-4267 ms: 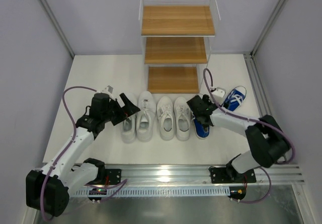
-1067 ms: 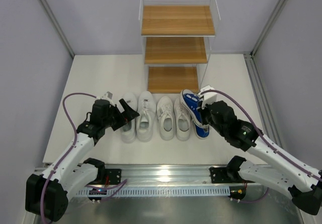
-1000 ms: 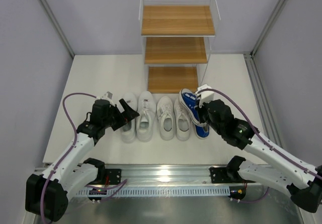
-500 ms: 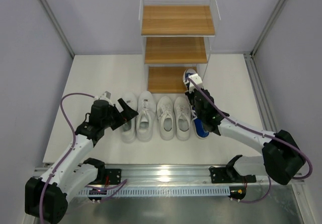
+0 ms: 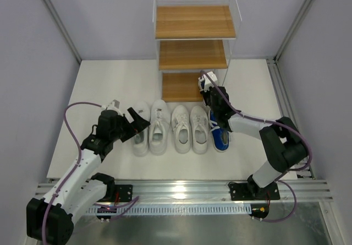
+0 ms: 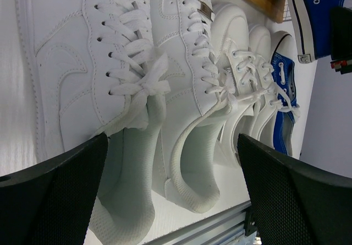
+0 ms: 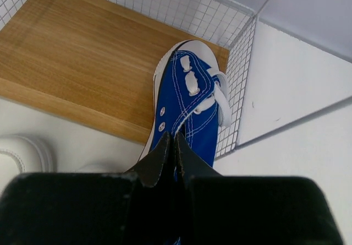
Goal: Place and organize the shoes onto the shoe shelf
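Note:
The blue shoe has only its toe half over the bottom board (image 7: 82, 69) and would fall short if let go now, so the robot's right gripper needs to move it farther on.
The shoe shelf (image 5: 192, 22) stands at the back, and the top two of its three wooden boards are bare. My right gripper (image 5: 212, 94) (image 7: 176, 137) is shut on the collar of a blue shoe (image 7: 190, 99). That shoe's white toe (image 5: 208, 81) points onto the right end of the bottom board (image 7: 82, 69), next to the wire side. The other blue shoe (image 5: 220, 137) lies on the floor. To its left is a row of white shoes (image 5: 180, 128) (image 6: 99, 63). My left gripper (image 5: 138, 125) (image 6: 173, 139) hangs open over the heels of the two leftmost white shoes and touches neither.
The shelf's wire mesh side (image 7: 239, 85) runs close along the right of the held shoe. Grey walls stand on both sides of the white floor. A metal rail (image 5: 181, 190) crosses the near edge by the arm bases.
My right arm has carried the blue shoe from the floor to the right of the row of shoes back to the right end of the shelf's bottom board. The left arm has barely moved.

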Controlling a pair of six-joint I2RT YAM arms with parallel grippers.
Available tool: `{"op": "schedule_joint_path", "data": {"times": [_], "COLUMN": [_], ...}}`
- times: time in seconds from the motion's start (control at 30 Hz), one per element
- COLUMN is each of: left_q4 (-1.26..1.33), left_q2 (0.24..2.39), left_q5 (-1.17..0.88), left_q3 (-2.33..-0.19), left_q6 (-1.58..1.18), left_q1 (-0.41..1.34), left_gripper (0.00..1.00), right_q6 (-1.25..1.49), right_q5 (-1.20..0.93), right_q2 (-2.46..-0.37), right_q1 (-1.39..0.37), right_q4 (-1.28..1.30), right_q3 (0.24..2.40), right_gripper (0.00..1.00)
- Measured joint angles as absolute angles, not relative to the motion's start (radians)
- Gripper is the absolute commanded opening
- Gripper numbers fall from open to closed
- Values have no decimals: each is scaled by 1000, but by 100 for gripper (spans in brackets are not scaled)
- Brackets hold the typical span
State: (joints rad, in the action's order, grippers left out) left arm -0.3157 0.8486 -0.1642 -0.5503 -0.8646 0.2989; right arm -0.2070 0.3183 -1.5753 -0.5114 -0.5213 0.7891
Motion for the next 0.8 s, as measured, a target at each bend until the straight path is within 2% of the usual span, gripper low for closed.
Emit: {"op": "schedule_joint_path", "data": {"times": [0.57,0.8], "left_q4": [-327,-331], "left_q2": [836,836], "left_q5": [-148,-146], "left_q3": [-545,-545], "left_q6": [-860,-860], "left_q1": [299,299], "left_gripper": [100,100], "right_q6": [-328,-355], "right_q5": [392,408], "right_q2": [-1893,-1946], "right_q1": [-511,-503], "right_q4": [-689,-657], "right_q3": [994,1071], "right_gripper": [4,4]}}
